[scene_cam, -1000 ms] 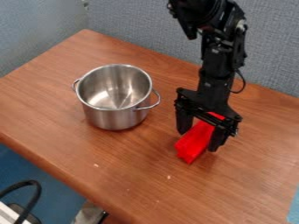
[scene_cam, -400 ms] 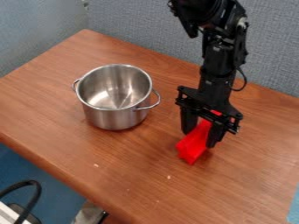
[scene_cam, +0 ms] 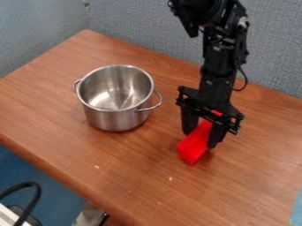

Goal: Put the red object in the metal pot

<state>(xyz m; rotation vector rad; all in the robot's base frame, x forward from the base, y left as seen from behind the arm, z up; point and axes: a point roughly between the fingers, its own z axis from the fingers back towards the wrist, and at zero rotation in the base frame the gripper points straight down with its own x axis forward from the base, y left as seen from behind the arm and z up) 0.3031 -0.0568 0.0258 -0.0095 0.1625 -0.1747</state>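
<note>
My gripper moves the red block toward the metal pot next before releasing it, since the block still hangs over the wooden table, short of the pot.
The red object is a bright red block lying on the wooden table, right of the metal pot. My gripper points straight down over the block's upper end, its black fingers on either side of it and closed on it. The block's lower end rests on the table. The pot is shiny steel, empty, with two small side handles, and stands about a pot's width to the left of the gripper.
The table's front edge runs diagonally below the pot and block. A blue wall stands behind the arm. A black cable lies on the floor at the lower left.
Almost nothing differs. The gripper and the red block stay in the same place across the frames, with only a very slight shift.
</note>
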